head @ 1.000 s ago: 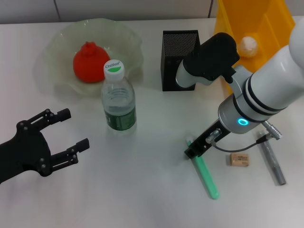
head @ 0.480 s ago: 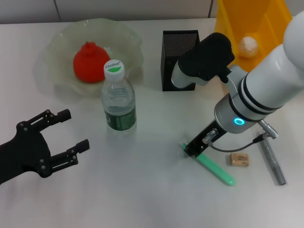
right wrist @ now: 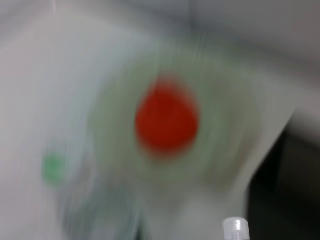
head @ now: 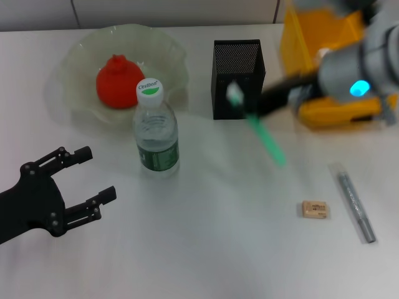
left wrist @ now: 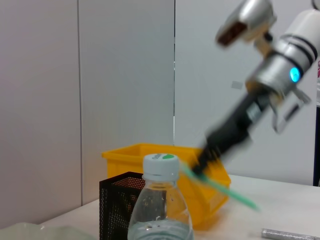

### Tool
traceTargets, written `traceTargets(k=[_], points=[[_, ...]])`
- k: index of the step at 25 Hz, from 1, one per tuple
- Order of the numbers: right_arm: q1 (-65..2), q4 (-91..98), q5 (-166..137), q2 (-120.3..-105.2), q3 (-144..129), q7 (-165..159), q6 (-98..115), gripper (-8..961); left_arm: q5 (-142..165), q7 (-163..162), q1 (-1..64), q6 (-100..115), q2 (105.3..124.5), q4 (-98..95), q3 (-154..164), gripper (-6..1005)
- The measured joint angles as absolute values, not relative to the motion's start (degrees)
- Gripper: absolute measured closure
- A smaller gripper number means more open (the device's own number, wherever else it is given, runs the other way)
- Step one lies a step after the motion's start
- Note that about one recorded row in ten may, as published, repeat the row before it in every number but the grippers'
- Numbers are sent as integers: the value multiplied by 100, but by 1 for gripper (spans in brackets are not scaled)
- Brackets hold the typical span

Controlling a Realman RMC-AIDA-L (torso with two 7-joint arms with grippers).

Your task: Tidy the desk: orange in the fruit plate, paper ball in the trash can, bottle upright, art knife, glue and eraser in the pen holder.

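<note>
My right gripper is holding the green glue stick [head: 267, 142] at a slant outside the black pen holder's open top [head: 237, 57]. It should move the stick upright over the top of the holder before it lets go.
My right gripper [head: 254, 114] is raised beside the black mesh pen holder [head: 237, 75], shut on the green glue stick [head: 267, 142]. The stick slants, its white tip near the holder's front. The orange [head: 118, 81] lies in the glass fruit plate [head: 75, 56]. The bottle [head: 154, 128] stands upright in front of the plate. The tan eraser [head: 313, 209] and the grey art knife [head: 355, 205] lie on the table to the right. The paper ball is hidden behind my right arm. My left gripper [head: 100, 171] rests open at the near left, holding nothing.
The yellow trash bin [head: 324, 37] stands at the far right behind my right arm. In the left wrist view the bottle [left wrist: 160, 210], pen holder [left wrist: 120, 200] and bin [left wrist: 200, 165] line up, with the right gripper [left wrist: 202, 165] above them.
My right gripper has lifted the green glue stick off the table and swung it up and back to the pen holder. The left arm has stayed put.
</note>
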State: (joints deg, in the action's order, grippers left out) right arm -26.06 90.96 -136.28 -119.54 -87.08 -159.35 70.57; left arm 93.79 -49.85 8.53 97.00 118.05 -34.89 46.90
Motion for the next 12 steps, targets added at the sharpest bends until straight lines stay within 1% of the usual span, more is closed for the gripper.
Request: traceTargets(k=[1, 3, 4, 5, 6, 9, 12], points=[[-2606, 9096, -13628, -11954, -8708, -15935, 7057, 780, 9379, -4985, 853, 9700, 11805, -3489, 4690, 194], [-2032, 9396, -12536, -11961, -8301, -14939, 6043, 779, 9379, -4988, 823, 9713, 11803, -3489, 4693, 194], [-2032, 9396, -12536, -11961, -8301, -14939, 6043, 779, 9379, -4988, 823, 9713, 11803, -3489, 4693, 195], [-1696, 9158, -11288, -11955, -8220, -13730, 5184, 778, 9379, -4986, 808, 9717, 11803, -3489, 4693, 195], [-1696, 9158, -11288, -11955, -8220, -13730, 5184, 777, 9379, -4986, 808, 9717, 11803, -3489, 4693, 195], [-1605, 8213, -9321, -11955, -8246, -11502, 4407, 776, 9410, -4982, 801, 9723, 11807, -3479, 4693, 195], [-1953, 6831, -7375, -11954, -8246, -9292, 4374, 774, 9502, -4977, 828, 9718, 11816, -3462, 4694, 196]])
